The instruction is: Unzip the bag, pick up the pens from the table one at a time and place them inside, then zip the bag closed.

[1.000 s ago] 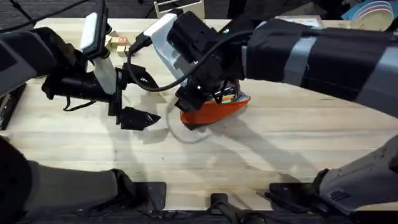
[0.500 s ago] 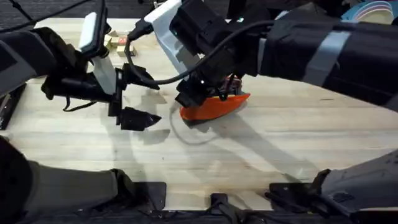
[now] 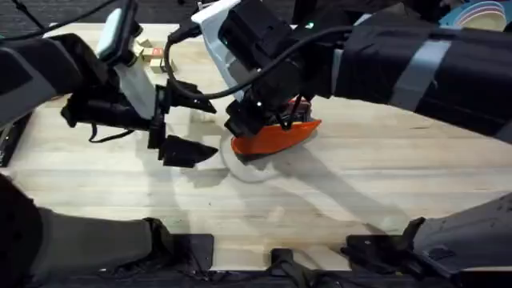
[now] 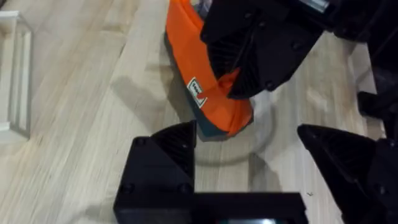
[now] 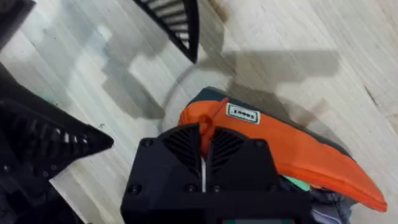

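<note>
I will keep the orange bag steady while its zipper is worked, so I will next grab it by its labelled end [image 3: 244, 147] [image 4: 224, 114] with my left gripper.
The orange bag [image 3: 280, 138] lies near the middle of the table [image 3: 360, 192], its labelled end lifted a little. My right gripper [image 3: 258, 122] reaches in from the right and is shut on the orange pull tab [image 5: 204, 127] at that end of the bag [image 5: 280, 146]. My left gripper [image 3: 204, 124] is open just left of the bag, one finger on either side of that end, not touching it. The left wrist view shows the bag [image 4: 208, 87] ahead of my left gripper [image 4: 249, 155], with the right gripper [image 4: 267, 50] on top of it. The pens are out of view.
Small wooden blocks [image 3: 149, 54] sit at the back left. A pale wooden box [image 4: 15, 81] stands off to one side of the bag. Stacked plates [image 3: 480, 16] are at the far right corner. Bare table lies in front of the bag.
My left gripper has moved slightly right, closer to the bag's end. The right gripper rose a little while holding the tab; the bag has barely moved.
</note>
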Available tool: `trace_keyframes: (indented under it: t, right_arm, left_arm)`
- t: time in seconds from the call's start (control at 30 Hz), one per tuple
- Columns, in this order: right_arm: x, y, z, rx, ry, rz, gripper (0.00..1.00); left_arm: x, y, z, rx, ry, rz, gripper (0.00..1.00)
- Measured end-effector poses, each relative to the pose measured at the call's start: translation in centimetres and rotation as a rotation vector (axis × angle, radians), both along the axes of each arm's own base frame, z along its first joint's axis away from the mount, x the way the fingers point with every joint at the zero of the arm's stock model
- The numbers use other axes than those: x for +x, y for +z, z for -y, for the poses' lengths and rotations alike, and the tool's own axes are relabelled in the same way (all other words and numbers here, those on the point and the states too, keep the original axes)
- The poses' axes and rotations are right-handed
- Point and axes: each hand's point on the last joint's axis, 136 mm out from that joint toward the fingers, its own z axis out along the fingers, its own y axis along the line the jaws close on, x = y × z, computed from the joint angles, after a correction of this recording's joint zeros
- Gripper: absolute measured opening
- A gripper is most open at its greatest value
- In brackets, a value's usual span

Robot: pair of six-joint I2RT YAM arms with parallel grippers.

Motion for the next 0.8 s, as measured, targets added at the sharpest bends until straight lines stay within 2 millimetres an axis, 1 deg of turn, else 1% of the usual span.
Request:
trace_keyframes:
  t: [0.2,0.43,0.53,0.67,0.8]
  right_arm:
    - [0.0,0.0,0.0,0.001,-0.007,-0.001,0.031]
    - [0.1,0.0,0.0,0.002,-0.01,-0.002,0.031]
    - [0.1,0.0,0.0,0.002,-0.011,-0.002,0.031]
    - [0.1,0.0,0.0,0.002,-0.011,-0.002,0.031]
    - [0.1,0.0,0.0,0.002,-0.011,-0.002,0.031]
  left_arm:
    - [-0.4,-0.1,1.0,0.003,-0.045,0.001,0.993]
    - [-0.3,-0.4,0.9,0.012,-0.044,0.007,0.996]
    - [-0.6,-1.3,1.1,0.0,-0.04,0.007,0.996]
    - [-1.8,-3.1,1.9,-0.059,-0.018,-0.007,0.996]
    - [-1.7,-3.6,2.2,-0.085,-0.005,0.025,0.996]
